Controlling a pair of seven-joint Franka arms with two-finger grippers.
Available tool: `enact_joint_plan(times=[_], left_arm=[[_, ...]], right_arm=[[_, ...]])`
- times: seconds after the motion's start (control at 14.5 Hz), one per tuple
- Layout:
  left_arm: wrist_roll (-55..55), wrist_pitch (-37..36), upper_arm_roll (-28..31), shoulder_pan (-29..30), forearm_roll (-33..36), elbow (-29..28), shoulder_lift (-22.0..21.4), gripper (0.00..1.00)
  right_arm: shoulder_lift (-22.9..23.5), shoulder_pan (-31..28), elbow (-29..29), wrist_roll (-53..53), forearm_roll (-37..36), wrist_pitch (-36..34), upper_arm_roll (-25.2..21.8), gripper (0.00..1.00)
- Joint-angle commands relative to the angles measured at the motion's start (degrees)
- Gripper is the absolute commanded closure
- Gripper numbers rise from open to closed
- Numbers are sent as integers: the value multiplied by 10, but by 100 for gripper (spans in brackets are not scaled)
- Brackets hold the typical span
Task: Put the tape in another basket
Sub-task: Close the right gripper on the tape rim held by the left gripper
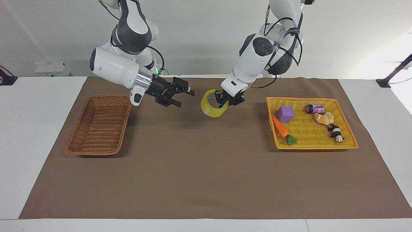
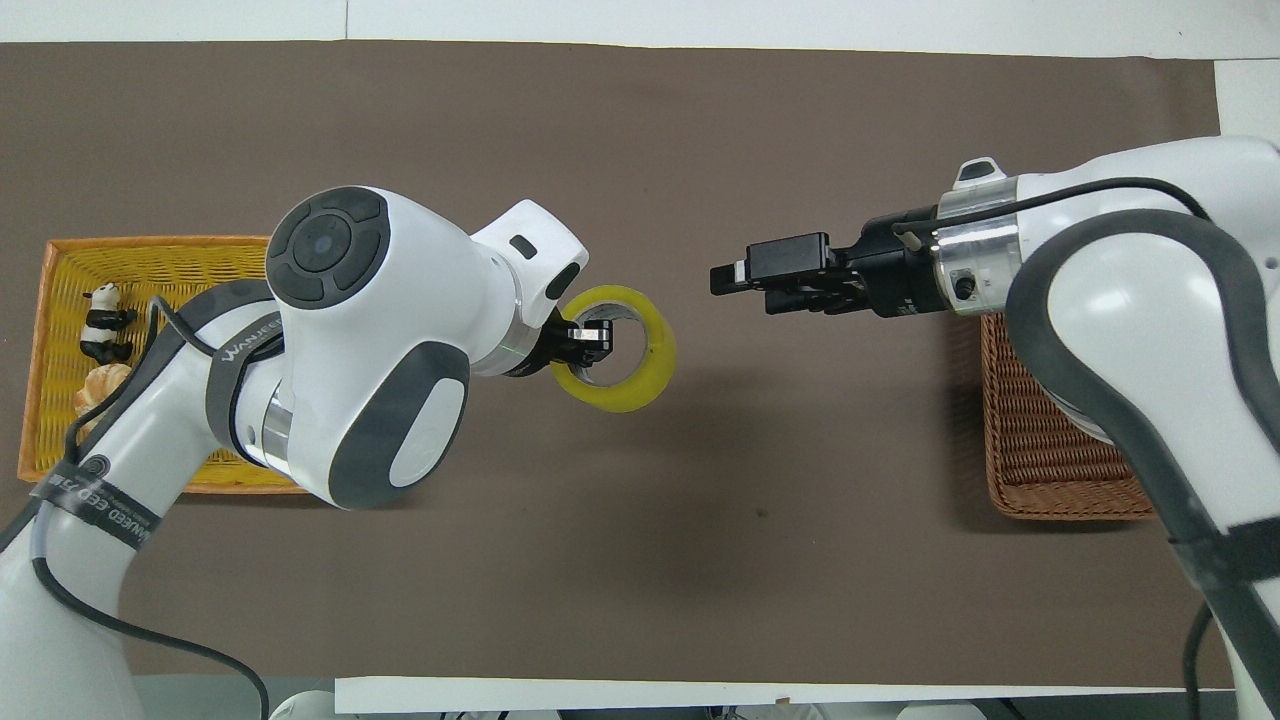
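I should grab the tape (image 2: 612, 398) next with my right gripper by the free side of its ring (image 2: 660, 349), because my left gripper's fingers already cover the opposite side of the ring.
The tape (image 1: 210, 111) is a yellow roll held tilted in the air over the middle of the brown mat, between the two baskets. My left gripper (image 1: 225, 100) is shut on its rim, with one finger inside the ring; from overhead the tape (image 2: 612, 398) hangs from the left gripper (image 2: 588, 345). My right gripper (image 1: 185, 97) is open and holds nothing. It hovers over the mat beside the tape, pointing at it with a small gap between them; the overhead view shows the same gap at the right gripper (image 2: 735, 280). The brown wicker basket (image 1: 96, 125) is empty.
A flat yellow basket (image 1: 349, 141) at the left arm's end holds a purple cube (image 1: 285, 113), a carrot (image 1: 280, 128), a can (image 1: 315, 109), a croissant (image 1: 324, 118) and a panda toy (image 1: 335, 132). The right arm partly covers the wicker basket (image 2: 1040, 470) from overhead.
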Motion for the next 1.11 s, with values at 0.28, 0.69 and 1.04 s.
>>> enact_joint_plan(times=[0.28, 0.69, 1.04], left_arm=[[-5, 13, 2, 5, -10, -8, -7, 100], [-6, 6, 2, 5, -10, -8, -7, 100], [-14, 1, 2, 5, -9, -8, -8, 100]], right_arm=[[30, 23, -39, -54, 114, 9, -1, 0], [15, 33, -78, -78, 144, 4, -1, 0], [15, 44, -77, -75, 145, 3, -1, 0]])
